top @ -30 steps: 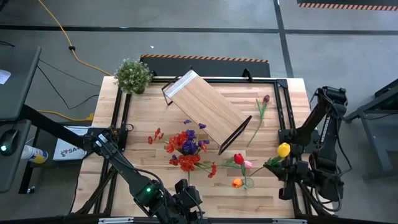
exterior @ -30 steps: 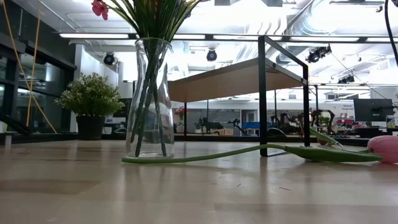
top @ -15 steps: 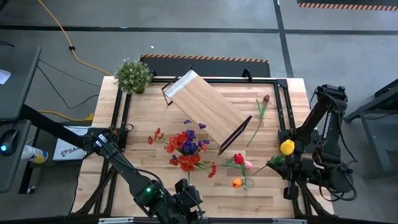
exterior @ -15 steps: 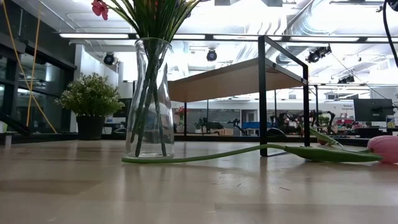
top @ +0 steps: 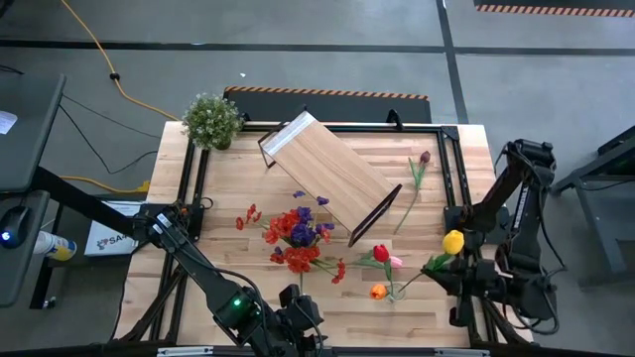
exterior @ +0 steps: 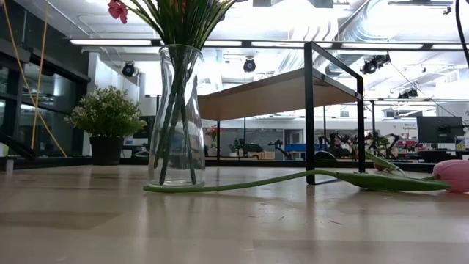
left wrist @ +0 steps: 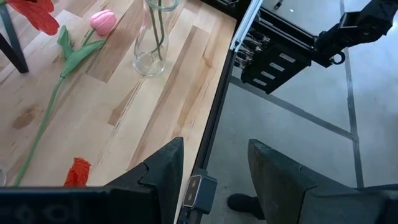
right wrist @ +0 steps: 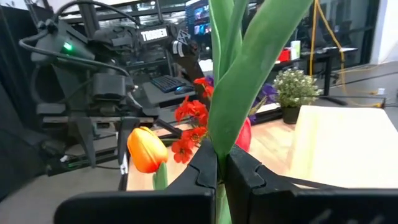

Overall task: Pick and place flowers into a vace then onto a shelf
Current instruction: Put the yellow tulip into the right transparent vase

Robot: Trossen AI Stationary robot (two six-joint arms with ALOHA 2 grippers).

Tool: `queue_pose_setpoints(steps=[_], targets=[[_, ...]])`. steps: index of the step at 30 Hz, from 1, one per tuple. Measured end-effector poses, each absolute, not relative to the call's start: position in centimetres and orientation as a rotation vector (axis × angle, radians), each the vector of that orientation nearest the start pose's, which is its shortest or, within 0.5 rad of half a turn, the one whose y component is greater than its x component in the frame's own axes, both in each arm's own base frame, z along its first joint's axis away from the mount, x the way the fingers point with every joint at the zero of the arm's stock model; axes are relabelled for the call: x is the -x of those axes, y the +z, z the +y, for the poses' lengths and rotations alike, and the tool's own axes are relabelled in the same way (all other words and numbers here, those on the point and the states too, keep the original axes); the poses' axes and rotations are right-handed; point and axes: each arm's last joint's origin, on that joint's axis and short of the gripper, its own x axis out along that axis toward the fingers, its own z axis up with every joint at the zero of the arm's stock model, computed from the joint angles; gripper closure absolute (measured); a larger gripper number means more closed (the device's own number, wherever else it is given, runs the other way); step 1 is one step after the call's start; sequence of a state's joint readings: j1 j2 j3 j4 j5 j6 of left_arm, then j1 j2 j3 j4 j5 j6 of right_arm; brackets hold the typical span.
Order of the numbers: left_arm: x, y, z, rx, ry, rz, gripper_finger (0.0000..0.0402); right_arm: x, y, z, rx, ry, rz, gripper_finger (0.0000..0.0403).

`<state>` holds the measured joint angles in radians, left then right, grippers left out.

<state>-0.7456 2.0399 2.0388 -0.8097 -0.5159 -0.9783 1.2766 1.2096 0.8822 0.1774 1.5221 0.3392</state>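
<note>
I should keep holding the yellow tulip with my right gripper and lower it about 8 cm into the glass vase before letting go, because the gripper's fingers are still up at the height of the orange blossom.
A glass vase at mid-table holds red and purple flowers. The shelf stands askew behind it. A red tulip stands in a small clear glass, and a pink tulip lies on the table. An orange tulip stands in a small clear glass. My right gripper, at the table's right near side, is shut on a yellow tulip. My left gripper hangs open over the table's near edge with nothing between its fingers. My right gripper pinches the yellow tulip's green stem, where the leaves wrap it, between its two fingers. The fingers lie level, pointing toward the table's left, across the stem. The tulip is lifted clear of the table, with its leaves and blossom on one side of the fingers.
A bushy potted plant sits at the far left corner. A dark maroon tulip lies far right, and red sprays lean out of the vase. A black frame rail borders the table.
The yellow tulip has tipped slightly in my right gripper's hold. Its lower stem now reaches further toward the orange tulip. Nothing else has moved.
</note>
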Motion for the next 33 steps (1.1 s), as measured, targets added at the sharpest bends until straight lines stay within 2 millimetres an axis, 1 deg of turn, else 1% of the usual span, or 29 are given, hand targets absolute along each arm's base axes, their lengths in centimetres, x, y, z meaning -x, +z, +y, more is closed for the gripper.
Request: queue_pose_setpoints(steps=[5, 12, 24, 33], targets=[[-33.9, 33.1, -29.4, 0.46, 0.118, 0.68, 0.019, -10.2, 30.9, 23.5, -0.149, -0.264, -0.014, 0.0402], [-33.9, 33.1, -29.4, 0.46, 0.118, 0.679, 0.019, -10.6, 29.1, 24.8, -0.098, -0.294, -0.014, 0.0402], [-33.9, 33.1, -29.4, 0.461, 0.114, 0.682, 0.019, -11.1, 26.8, 26.3, -0.103, -0.296, -0.015, 0.0402], [-33.9, 33.1, -29.4, 0.462, 0.109, 0.687, 0.019, -11.1, 26.3, 26.5, -0.135, -0.28, -0.012, 0.0397]])
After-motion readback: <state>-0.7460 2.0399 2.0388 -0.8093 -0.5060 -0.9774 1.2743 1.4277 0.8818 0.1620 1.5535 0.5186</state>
